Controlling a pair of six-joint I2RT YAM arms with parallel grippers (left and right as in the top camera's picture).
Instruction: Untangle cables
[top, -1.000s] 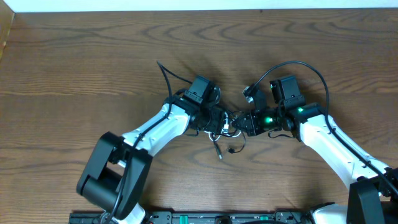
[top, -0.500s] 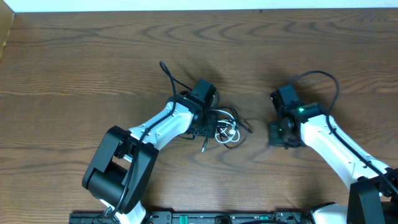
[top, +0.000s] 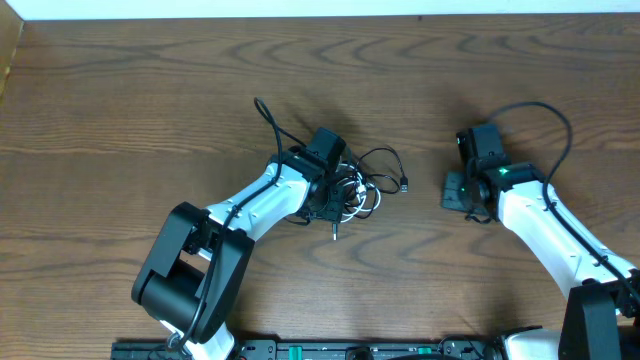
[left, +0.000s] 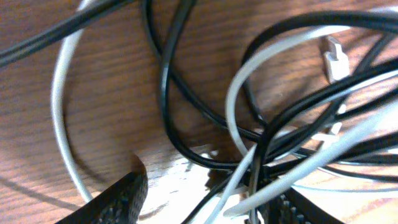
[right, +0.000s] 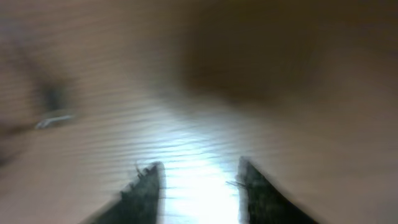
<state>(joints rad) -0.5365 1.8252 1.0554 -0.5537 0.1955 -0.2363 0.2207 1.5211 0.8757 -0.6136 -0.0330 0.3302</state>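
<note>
Next, the right gripper grabs a black cord near its plug end, leaving the plug free, to draw the cord from the tangle.
The cables (top: 358, 188) lie in a small tangle of white and black cords at the table's middle. One black loop ends in a plug (top: 404, 186) on the right, and another plug end (top: 334, 232) sticks out below. My left gripper (top: 335, 200) is down on the tangle. In the left wrist view its fingers (left: 205, 186) stand apart with white and black cords (left: 249, 143) running between them, and a white plug (left: 336, 56) lies beyond. My right gripper (top: 452, 190) is to the right of the tangle, apart from it. It is open and empty over bare wood (right: 199, 171).
The wooden table (top: 150, 80) runs to a white edge at the back. Thick black arm wires (top: 545, 108) (top: 265, 115) loop over the right arm and rise behind the left arm. The right wrist view is blurred, with a faint plug (right: 55, 118) at its left.
My right gripper let go at the tangle and drew back to the right. The tangle loosened, with a black loop and plug now lying out to its right. The left gripper stayed put.
</note>
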